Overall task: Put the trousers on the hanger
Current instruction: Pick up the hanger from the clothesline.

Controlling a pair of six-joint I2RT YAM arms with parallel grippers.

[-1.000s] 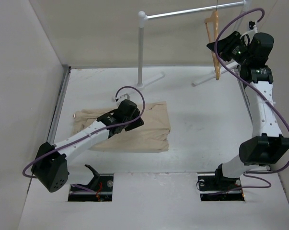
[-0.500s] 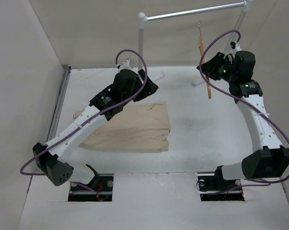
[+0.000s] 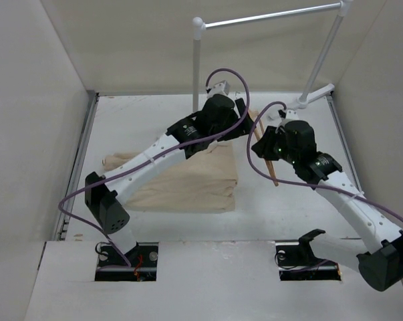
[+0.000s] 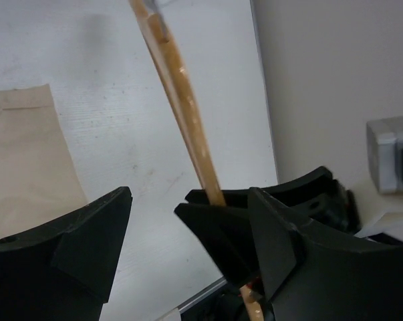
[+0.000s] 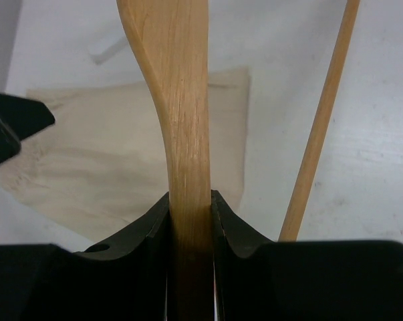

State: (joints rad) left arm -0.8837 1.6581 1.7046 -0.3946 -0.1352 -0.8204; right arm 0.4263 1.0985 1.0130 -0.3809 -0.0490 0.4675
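My left gripper grabs the hanger (image 3: 273, 172) on the wood (image 3: 254, 116) beside the hook next, and keeps the lower bar clear for placing the trousers.
The beige trousers (image 3: 188, 180) lie folded flat on the table, left of centre, with no gripper on them. They also show in the left wrist view (image 4: 21, 160) and the right wrist view (image 5: 101, 167). My right gripper (image 3: 262, 146) is shut on one wooden arm of the hanger (image 3: 273, 172), held tilted above the table just right of the trousers. In the right wrist view the jaws (image 5: 189, 200) clamp that arm (image 5: 184, 114), with the hanger's lower bar (image 5: 321, 134) beside it. My left gripper (image 3: 244, 126) is open at the hanger (image 4: 181, 114); the wood runs between its open fingers (image 4: 281, 241).
The white garment rail (image 3: 268, 15) stands at the back on a post (image 3: 196, 67) and a right leg with its foot (image 3: 315, 97). Side walls close the table on the left and right. The two arms are close together at mid-table.
My right arm has brought the hanger off the rail and down to the middle of the table. My left arm has lifted off the trousers and swung right, up to the hanger.
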